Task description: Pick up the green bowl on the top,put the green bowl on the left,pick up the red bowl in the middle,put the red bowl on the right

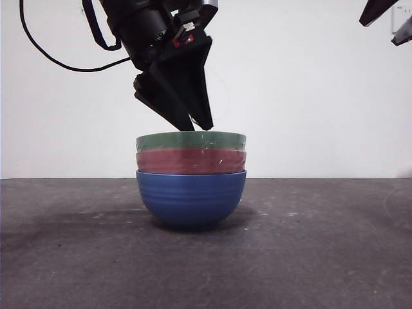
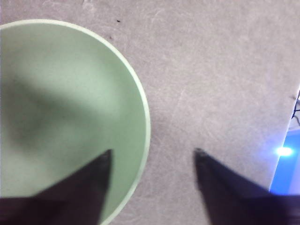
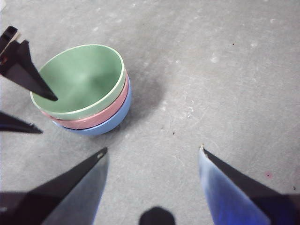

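The red bowl wraps around the green bowl's lower sides, so my left gripper will next pinch the green bowl by its exposed rim [image 1: 201, 134] [image 2: 146, 149] to pick it up.
Three bowls stand nested in one stack on the table. The green bowl [image 1: 190, 141] is on top, the red bowl [image 1: 190, 161] in the middle, a blue bowl [image 1: 190, 199] at the bottom. My left gripper [image 1: 201, 127] is open just above the green bowl's rim. In the left wrist view [image 2: 153, 151] one jaw is over the inside of the green bowl [image 2: 61, 108] and the other outside it. My right gripper [image 3: 153, 149] is open and empty, high and off to the side of the stack [image 3: 82, 79].
The dark grey table [image 1: 322, 257] stretches to both sides of the stack, with a white wall behind. The right arm shows only as black tips [image 1: 386, 19] at the top right corner of the front view.
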Tool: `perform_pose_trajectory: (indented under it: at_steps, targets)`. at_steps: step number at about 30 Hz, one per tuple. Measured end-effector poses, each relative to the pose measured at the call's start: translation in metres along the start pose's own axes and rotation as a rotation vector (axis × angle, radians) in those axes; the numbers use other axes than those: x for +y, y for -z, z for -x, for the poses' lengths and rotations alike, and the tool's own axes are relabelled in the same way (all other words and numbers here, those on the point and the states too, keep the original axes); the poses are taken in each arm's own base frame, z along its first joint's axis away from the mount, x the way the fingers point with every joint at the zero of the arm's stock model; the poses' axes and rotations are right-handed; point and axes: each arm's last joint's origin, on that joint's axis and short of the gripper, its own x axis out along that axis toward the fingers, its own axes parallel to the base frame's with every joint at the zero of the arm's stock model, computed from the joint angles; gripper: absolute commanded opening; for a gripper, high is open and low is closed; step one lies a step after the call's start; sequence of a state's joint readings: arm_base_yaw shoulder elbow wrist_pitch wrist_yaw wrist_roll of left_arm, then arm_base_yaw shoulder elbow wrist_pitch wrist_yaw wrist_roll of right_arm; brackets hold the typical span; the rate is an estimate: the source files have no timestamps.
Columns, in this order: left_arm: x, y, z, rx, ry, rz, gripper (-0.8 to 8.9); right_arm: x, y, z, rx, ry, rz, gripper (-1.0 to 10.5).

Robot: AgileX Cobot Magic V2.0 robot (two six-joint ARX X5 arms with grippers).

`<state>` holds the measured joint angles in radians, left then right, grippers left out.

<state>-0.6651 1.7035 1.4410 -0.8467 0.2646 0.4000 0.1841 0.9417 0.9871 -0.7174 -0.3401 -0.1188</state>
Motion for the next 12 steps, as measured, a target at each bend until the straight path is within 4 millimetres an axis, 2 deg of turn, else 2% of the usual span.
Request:
perform_pose_trajectory:
  at_steps: [9, 12]
  targets:
    - [0.0002, 0.0, -0.0007, 0.001, 0.0, -0.03, 2.15, 0.0, 0.0, 0.0, 0.0, 0.0, 0.0, 3.1]
    - [0.0025, 0.0003, -0.009, 0.016, 0.007, -0.03, 2.15, 0.0, 0.0002, -0.0001, 0.003, 0.0, -0.001, 3.1]
